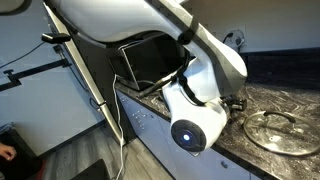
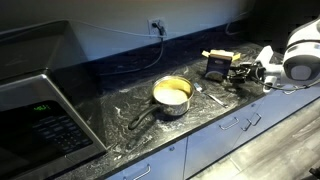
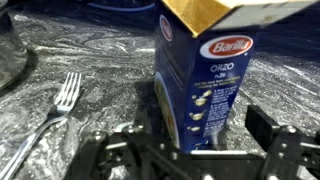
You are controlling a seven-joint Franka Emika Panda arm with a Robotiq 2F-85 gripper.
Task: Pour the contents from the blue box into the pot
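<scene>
My fingers reach only the near edge of the blue box, short of its sides, so it is too early to close. My gripper should move about 3 cm down and about 2 cm outward, farther onto it, first.
The blue box, a dark blue Barilla orzo carton with yellow top flaps open, stands upright on the dark marbled counter. It also shows in an exterior view. My gripper is open with only the near edge of the box at its fingertips. A gap shows between the box and the right finger. In an exterior view the gripper reaches the box from the right. The pot, silvery with yellow inside and a long handle, sits on the counter to the left of the box.
A fork lies left of the box, between box and pot. A glass lid lies on the counter. A microwave stands at the far left. The arm blocks much of an exterior view.
</scene>
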